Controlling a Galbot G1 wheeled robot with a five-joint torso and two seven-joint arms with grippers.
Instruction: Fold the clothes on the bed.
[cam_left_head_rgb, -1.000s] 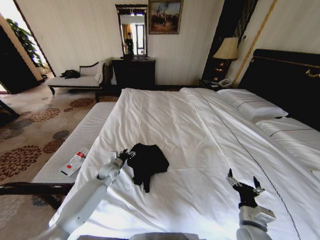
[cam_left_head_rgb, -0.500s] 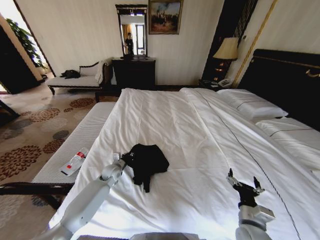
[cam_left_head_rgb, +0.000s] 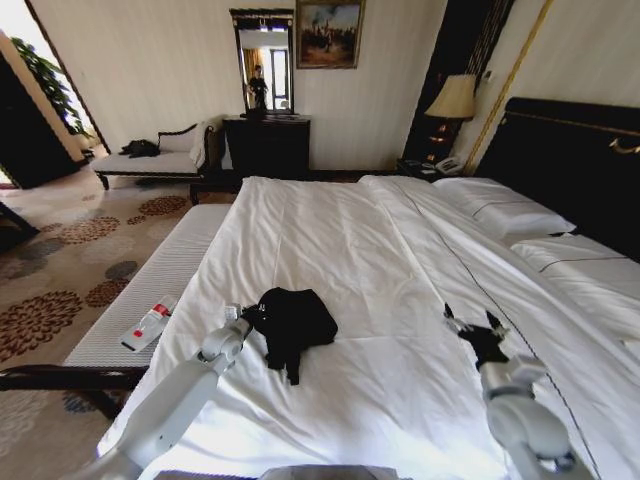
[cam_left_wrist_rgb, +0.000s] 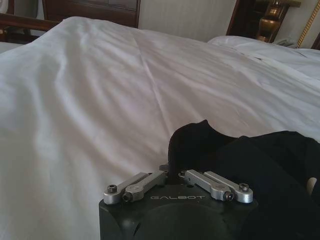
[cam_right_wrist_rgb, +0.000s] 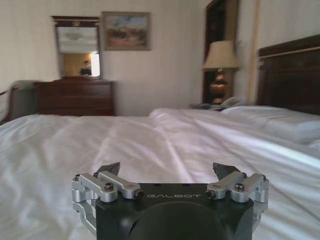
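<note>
I need to spread the garment flat for folding, so next my right gripper should grab the crumpled black garment (cam_left_head_rgb: 292, 322) by its loose edge (cam_left_head_rgb: 333, 325).
A crumpled black garment (cam_left_head_rgb: 292, 322) lies on the white bed (cam_left_head_rgb: 330, 235) near its foot-end left side. My left gripper (cam_left_head_rgb: 241, 318) is at the garment's left edge. In the left wrist view its jaws are drawn together on a raised fold of the black garment (cam_left_wrist_rgb: 250, 160), with white sheet (cam_left_wrist_rgb: 100, 100) beyond. My right gripper (cam_left_head_rgb: 470, 326) hovers over bare sheet to the right of the garment, well apart from it. In the right wrist view the right gripper (cam_right_wrist_rgb: 167, 172) is open, with nothing between its fingertips (cam_right_wrist_rgb: 111, 169).
A narrow light bench (cam_left_head_rgb: 160, 280) runs along the bed's left side with a white-and-red bottle (cam_left_head_rgb: 149, 325) on it. Pillows (cam_left_head_rgb: 505, 212) and a dark headboard (cam_left_head_rgb: 580, 160) are at the right. A dark dresser (cam_left_head_rgb: 266, 146) and a lamp (cam_left_head_rgb: 455, 100) stand against the far wall.
My left gripper moved in to the garment's left edge and shut on it. My right gripper rose and shifted farther out over the bed, still open.
</note>
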